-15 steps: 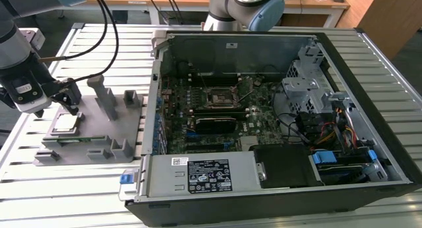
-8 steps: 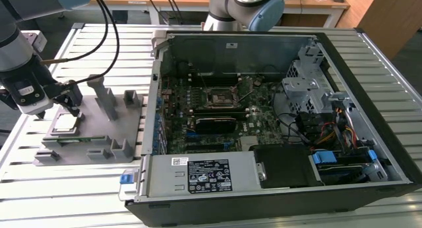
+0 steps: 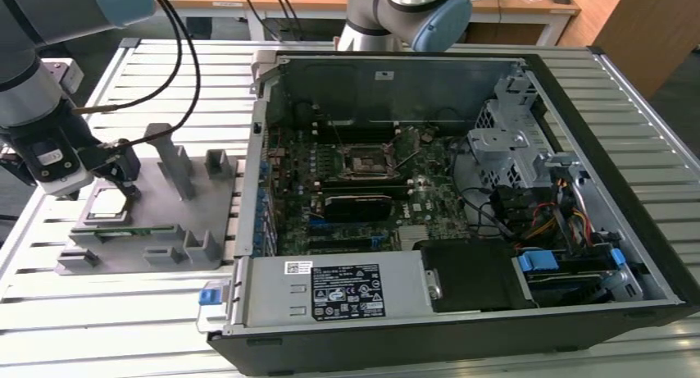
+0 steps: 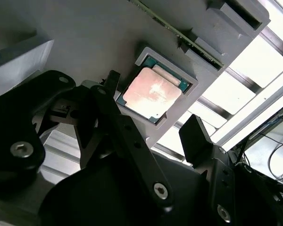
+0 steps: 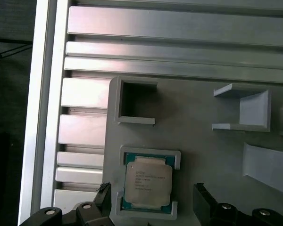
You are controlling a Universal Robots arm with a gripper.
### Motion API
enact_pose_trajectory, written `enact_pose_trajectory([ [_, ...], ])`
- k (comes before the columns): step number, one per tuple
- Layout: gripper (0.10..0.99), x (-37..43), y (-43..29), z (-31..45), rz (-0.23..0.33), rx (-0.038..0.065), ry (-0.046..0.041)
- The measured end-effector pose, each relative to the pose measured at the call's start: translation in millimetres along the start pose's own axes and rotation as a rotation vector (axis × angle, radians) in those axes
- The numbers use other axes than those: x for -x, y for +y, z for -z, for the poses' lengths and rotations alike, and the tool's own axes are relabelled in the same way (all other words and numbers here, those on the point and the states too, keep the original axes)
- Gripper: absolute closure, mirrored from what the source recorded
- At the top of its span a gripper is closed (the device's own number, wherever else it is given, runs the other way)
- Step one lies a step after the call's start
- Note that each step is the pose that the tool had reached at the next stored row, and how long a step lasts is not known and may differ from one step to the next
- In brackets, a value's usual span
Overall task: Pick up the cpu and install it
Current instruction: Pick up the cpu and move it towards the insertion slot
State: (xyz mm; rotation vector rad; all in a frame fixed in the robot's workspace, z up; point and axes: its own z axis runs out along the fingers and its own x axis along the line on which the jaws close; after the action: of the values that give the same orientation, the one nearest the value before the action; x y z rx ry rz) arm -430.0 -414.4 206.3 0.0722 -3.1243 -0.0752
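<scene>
The chip should go into the motherboard's socket, so my gripper should next take hold of it by its opposite edges left open by the pocket to install it there.
The cpu (image 3: 106, 202), a small square chip with a shiny metal top, lies flat in a recess of the grey plastic fixture (image 3: 164, 234) on the exterior view's left. In both wrist views the cpu (image 4: 152, 92) (image 5: 147, 181) sits framed by its pocket. My gripper (image 3: 110, 189) hangs just above it, open. Its black fingers (image 5: 104, 192) stand one on each side of the chip with a gap to each edge, and nothing is between the gripper (image 4: 153, 103) and the chip. The dark square socket (image 3: 368, 160) sits on the motherboard inside the open computer case.
A thin green memory stick (image 3: 118, 229) lies in the fixture in front of the cpu. Grey posts (image 3: 175, 161) rise from the fixture beside my gripper. The case wall (image 3: 261, 148) stands between fixture and motherboard. A second robot arm base (image 3: 399, 17) is behind the case.
</scene>
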Motion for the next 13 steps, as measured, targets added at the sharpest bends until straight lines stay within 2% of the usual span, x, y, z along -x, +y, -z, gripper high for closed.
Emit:
enact_pose_trajectory([
  [13,0.306,0.2,-1.9,-11.8,-0.022,0.0,-0.0012],
])
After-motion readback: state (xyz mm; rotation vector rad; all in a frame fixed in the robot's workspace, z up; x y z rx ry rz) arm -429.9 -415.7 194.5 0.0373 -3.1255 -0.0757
